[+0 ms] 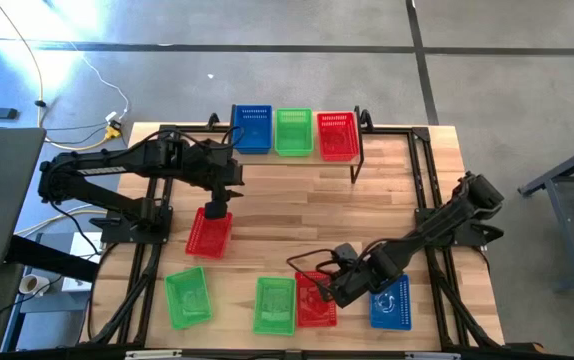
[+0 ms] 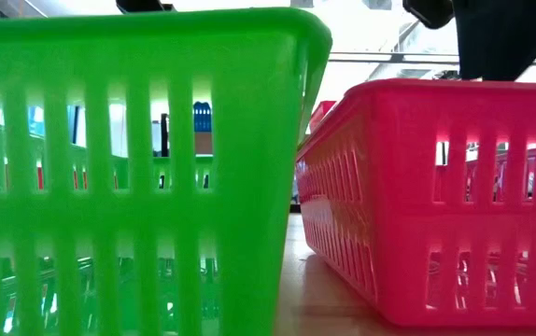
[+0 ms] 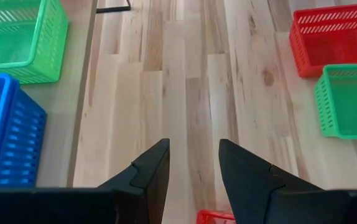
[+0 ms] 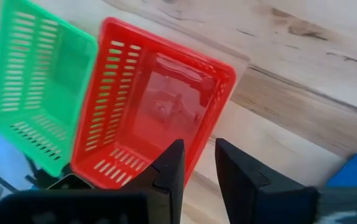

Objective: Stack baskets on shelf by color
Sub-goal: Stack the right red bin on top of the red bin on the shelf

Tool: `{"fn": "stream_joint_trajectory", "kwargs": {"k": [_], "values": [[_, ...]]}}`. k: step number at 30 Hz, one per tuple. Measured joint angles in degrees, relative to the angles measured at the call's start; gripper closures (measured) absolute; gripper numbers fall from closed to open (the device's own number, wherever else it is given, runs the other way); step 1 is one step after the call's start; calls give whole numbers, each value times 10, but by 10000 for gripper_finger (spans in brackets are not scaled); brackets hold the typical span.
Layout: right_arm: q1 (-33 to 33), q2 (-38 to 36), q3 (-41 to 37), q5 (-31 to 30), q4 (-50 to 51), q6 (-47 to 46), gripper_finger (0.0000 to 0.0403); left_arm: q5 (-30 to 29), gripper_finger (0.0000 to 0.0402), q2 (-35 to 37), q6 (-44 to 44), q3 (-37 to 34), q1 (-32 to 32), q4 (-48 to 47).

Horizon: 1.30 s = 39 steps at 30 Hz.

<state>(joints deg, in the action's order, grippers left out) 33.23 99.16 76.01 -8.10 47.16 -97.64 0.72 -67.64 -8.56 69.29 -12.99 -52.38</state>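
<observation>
My right gripper grabs the right red basket by its long side's rim (image 4: 220, 112) next, to stack it with the red basket on the shelf.
The shelf (image 1: 314, 152) stands at the table's far edge and bears a blue (image 1: 253, 128), a green (image 1: 293, 131) and a red basket (image 1: 337, 135) side by side. My left gripper (image 1: 217, 207) is open and points down over the far end of a loose red basket (image 1: 207, 235); only a bit of its rim (image 3: 214, 217) shows below the left gripper (image 3: 194, 146). My right gripper (image 1: 339, 288) is open with a narrow gap. It hangs at the right-hand rim of another red basket (image 1: 312, 300), which the right wrist view shows as the tilted red basket (image 4: 147, 106) ahead of my right gripper (image 4: 199, 146). My left gripper stands high over the red basket's far rim, well clear of it. My right gripper comes down slanting at the red basket's rim (image 4: 204, 127); one finger (image 4: 169, 171) lies over the wall, but touch cannot be told.
Along the near edge stand two green baskets (image 1: 187, 297) (image 1: 275, 305) and a blue basket (image 1: 390, 303) right of my right gripper. In the low view the green basket (image 2: 137, 168) and the red basket (image 2: 427, 196) fill the picture. Bare wood lies mid-table.
</observation>
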Motion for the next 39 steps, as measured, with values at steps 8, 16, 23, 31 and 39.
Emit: {"fn": "stream_joint_trajectory", "kwargs": {"k": [8,16,23,31,39], "values": [[3,33,0,3,-15,-16,324,-1,271,2,11,0,17,-1],[3,41,0,-4,-15,-35,324,-1,271,2,5,0,26,0],[10,56,0,2,-17,-52,324,-1,271,2,4,0,26,0],[22,63,0,-5,-18,-90,324,-1,271,2,-2,0,26,0],[26,85,0,-5,-38,-99,324,-1,271,2,-2,0,26,0]]}}
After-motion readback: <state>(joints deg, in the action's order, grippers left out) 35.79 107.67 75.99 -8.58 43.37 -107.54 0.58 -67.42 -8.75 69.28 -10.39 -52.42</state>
